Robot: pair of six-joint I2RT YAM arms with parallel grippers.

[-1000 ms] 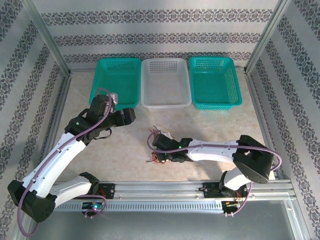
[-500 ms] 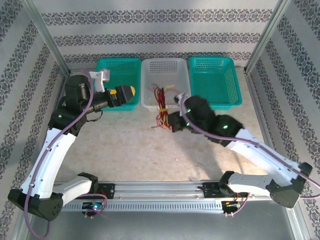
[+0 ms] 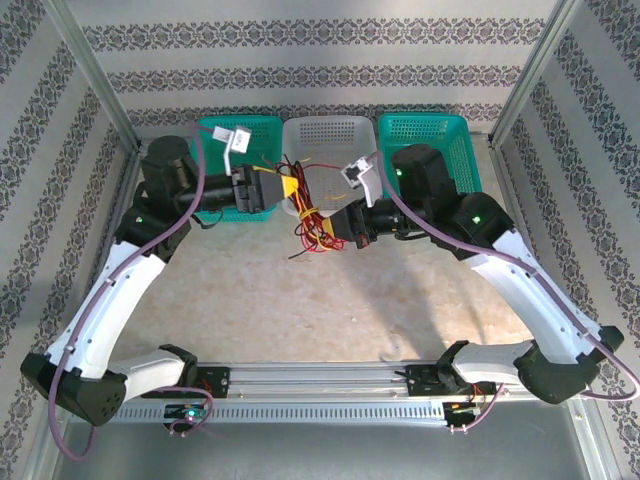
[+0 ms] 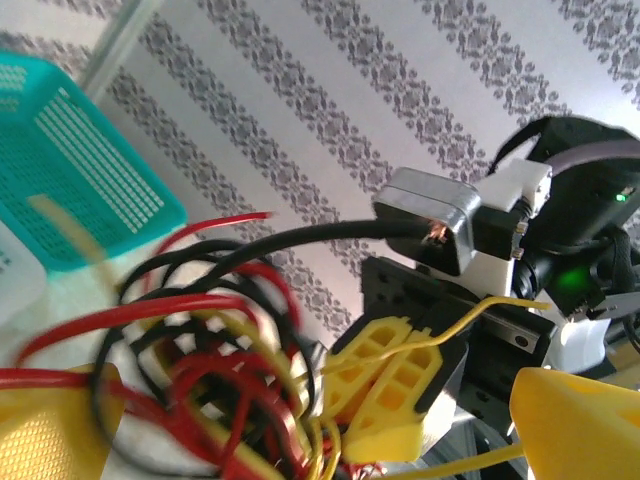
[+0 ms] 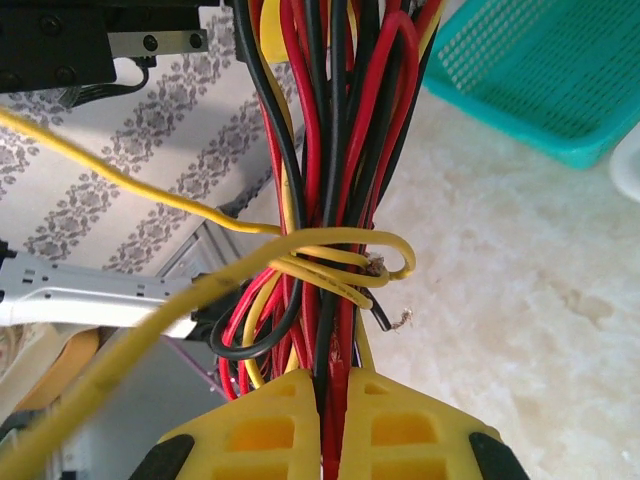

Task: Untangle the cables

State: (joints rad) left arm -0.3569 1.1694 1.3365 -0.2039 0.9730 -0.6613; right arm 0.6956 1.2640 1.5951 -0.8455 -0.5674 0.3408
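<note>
I will next grip the cables with my left gripper at the end of the bundle opposite my right gripper. This leaves the looped yellow wire free to untangle.
The cables [image 3: 309, 224] are a tangled bundle of red, black and yellow wires, held in the air in front of the white basket [image 3: 330, 125]. My right gripper [image 3: 325, 222] comes from the right and is shut on the bundle; in the right wrist view its yellow fingers [image 5: 270, 430] pinch the cables [image 5: 330, 200], with a yellow wire looped round them [image 5: 345, 262]. My left gripper [image 3: 283, 189] reaches in from the left, open. In the left wrist view its gripper [image 4: 310, 435] straddles the blurred cables [image 4: 200, 360], facing the right gripper [image 4: 400, 390].
Three baskets line the back of the table: a teal one at the left [image 3: 215, 130], the white one in the middle, a teal one at the right [image 3: 445, 125]. Metal frame posts and patterned walls close in the sides. Bare tabletop [image 3: 330, 300] lies below the bundle.
The right gripper has lifted the cables off the table and carried them up toward the white basket. The left gripper has swung right to the bundle and opened wider.
</note>
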